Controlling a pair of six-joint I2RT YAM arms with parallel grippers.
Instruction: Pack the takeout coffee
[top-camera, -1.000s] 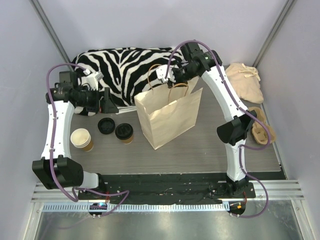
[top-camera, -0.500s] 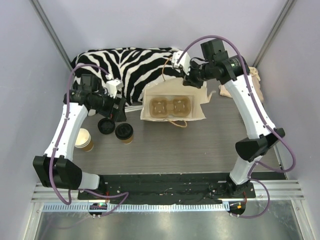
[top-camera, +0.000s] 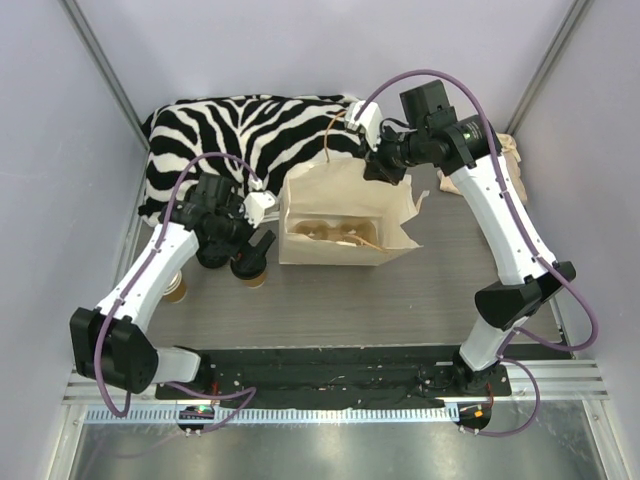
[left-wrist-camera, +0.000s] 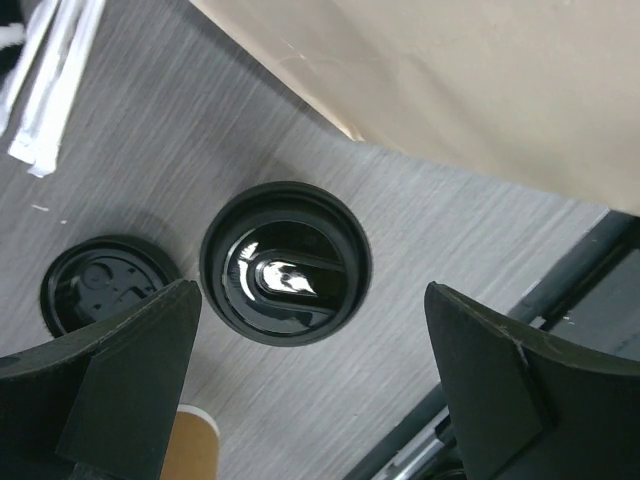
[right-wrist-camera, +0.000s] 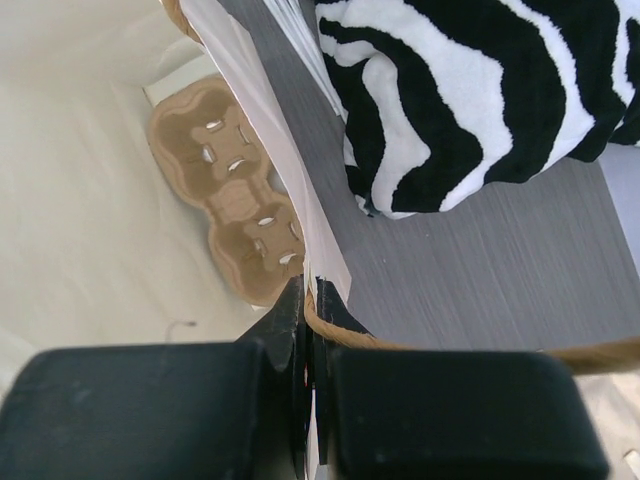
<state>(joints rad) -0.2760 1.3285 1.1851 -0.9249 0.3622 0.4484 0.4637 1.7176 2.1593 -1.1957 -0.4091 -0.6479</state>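
The cup's base should stay free to seat in the carrier, so the left gripper will next pick up the takeout coffee (top-camera: 253, 272) by the sides of its black lid.
The takeout coffee (top-camera: 253, 272) is a brown paper cup with a black lid (left-wrist-camera: 285, 262), standing left of the open paper bag (top-camera: 345, 190). My left gripper (top-camera: 243, 245) hovers over it, open, one wide finger (left-wrist-camera: 120, 370) on each side and nothing held. The cup shows just beyond the midpoint between the fingers (left-wrist-camera: 315, 400). My right gripper (top-camera: 385, 172) is shut on the bag's far rim (right-wrist-camera: 270, 130) by its rope handle (right-wrist-camera: 450, 350), its fingertips (right-wrist-camera: 312, 290) meeting on the paper. A cardboard cup carrier (right-wrist-camera: 235, 200) lies on the bag's floor.
A loose flat black lid (left-wrist-camera: 105, 285) lies beside the lidded cup. A brown cup with a white rim (left-wrist-camera: 190, 440) stands near it, mostly under my left arm (top-camera: 175, 285). A zebra cloth (top-camera: 250, 130) fills the back, with a beige cloth pouch (top-camera: 505, 150) at the right.
My left gripper has swung forward and down over the lidded cup. My right gripper, shut on the bag's rim, pulled it to the right, so the carrier inside now shows.
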